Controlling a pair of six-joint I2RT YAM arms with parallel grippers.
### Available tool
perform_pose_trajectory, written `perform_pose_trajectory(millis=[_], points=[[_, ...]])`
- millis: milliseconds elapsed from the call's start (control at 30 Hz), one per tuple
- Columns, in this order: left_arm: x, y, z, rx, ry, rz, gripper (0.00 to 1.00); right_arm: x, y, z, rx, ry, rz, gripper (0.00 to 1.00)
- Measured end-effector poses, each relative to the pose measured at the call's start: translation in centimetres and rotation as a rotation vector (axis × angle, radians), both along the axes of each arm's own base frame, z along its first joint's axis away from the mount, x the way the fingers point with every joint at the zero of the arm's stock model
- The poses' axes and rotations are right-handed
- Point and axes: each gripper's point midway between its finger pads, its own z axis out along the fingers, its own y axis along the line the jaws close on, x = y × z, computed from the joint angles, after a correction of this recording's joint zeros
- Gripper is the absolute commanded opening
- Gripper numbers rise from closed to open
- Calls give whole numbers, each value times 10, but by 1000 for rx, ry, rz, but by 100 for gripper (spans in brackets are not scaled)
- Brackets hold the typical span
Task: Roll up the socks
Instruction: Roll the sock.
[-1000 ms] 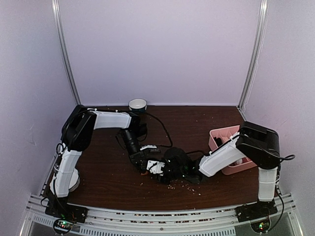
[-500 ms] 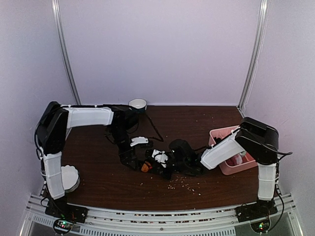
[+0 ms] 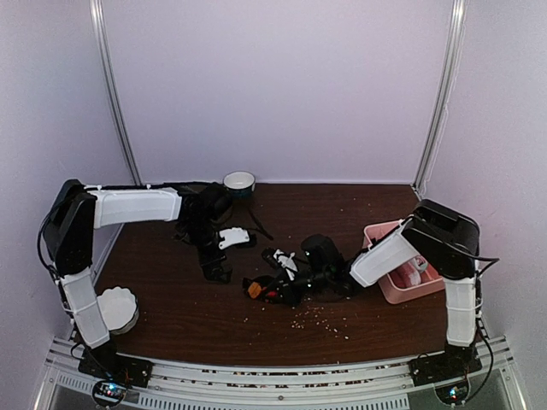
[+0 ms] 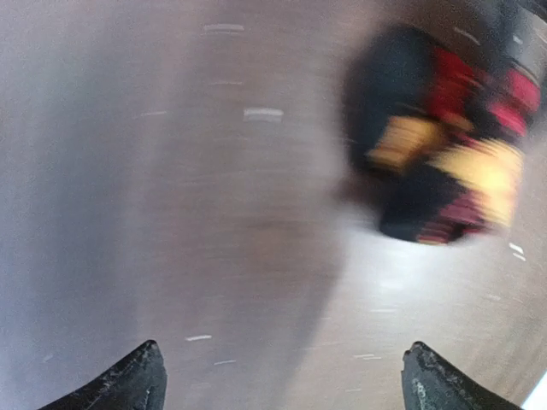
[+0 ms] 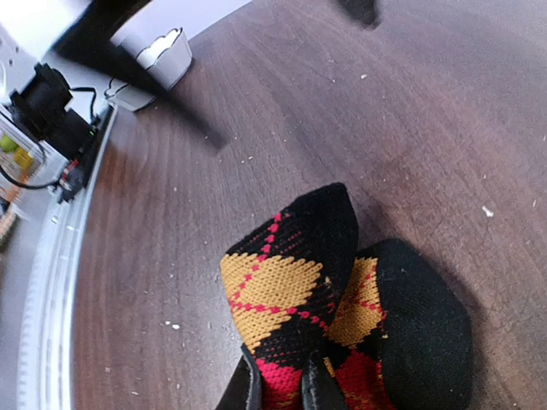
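Next, my left gripper grabs the sock's folded end opposite my right gripper, which leaves the pinched end free to regrip for rolling.
A black sock with red, orange and yellow argyle diamonds (image 3: 263, 289) lies bunched on the dark wooden table, just left of centre. My right gripper (image 3: 282, 272) is shut on it; in the right wrist view the sock (image 5: 291, 282) folds up from between the pinching fingers of that gripper (image 5: 278, 393). My left gripper (image 3: 224, 254) hangs wide open to the sock's left and holds nothing. In the blurred left wrist view the sock (image 4: 444, 162) sits at the upper right, well beyond the spread tips of that gripper (image 4: 282, 384). I see only this one sock.
A pink basket (image 3: 385, 256) stands at the right under the right arm. A small white cup (image 3: 239, 181) sits at the back edge. A white scalloped dish (image 3: 115, 309) rests near the left arm's base. Crumbs (image 3: 320, 320) litter the table in front of the sock.
My left gripper has let go of the sock, opened wide and drawn back to the left. My right gripper has closed tighter on the sock and keeps it.
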Motion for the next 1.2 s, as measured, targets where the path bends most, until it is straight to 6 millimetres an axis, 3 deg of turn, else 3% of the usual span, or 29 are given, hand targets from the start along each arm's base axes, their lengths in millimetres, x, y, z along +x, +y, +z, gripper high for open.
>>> perform_pose_trajectory(millis=[167,300,433,733,967,1100,1200], points=[[-58,-31,-3,-57,29,-221,89,8,-2,-3,32,163,-11,0],[-79,-42,-10,-133,44,-300,82,9,-3,-4,45,232,-7,0],[-83,-45,-22,-177,38,-337,77,10,-3,-6,56,291,-1,0],[-71,-77,-11,-211,-151,-484,72,10,-3,-7,62,371,6,0],[-67,-86,-15,-172,-235,-548,68,11,-3,-7,63,409,-3,0],[-65,-88,-20,-158,-252,-561,56,12,-2,-5,67,430,-6,1],[-63,-88,-26,-141,-262,-566,47,12,-1,-4,71,437,-9,8]])
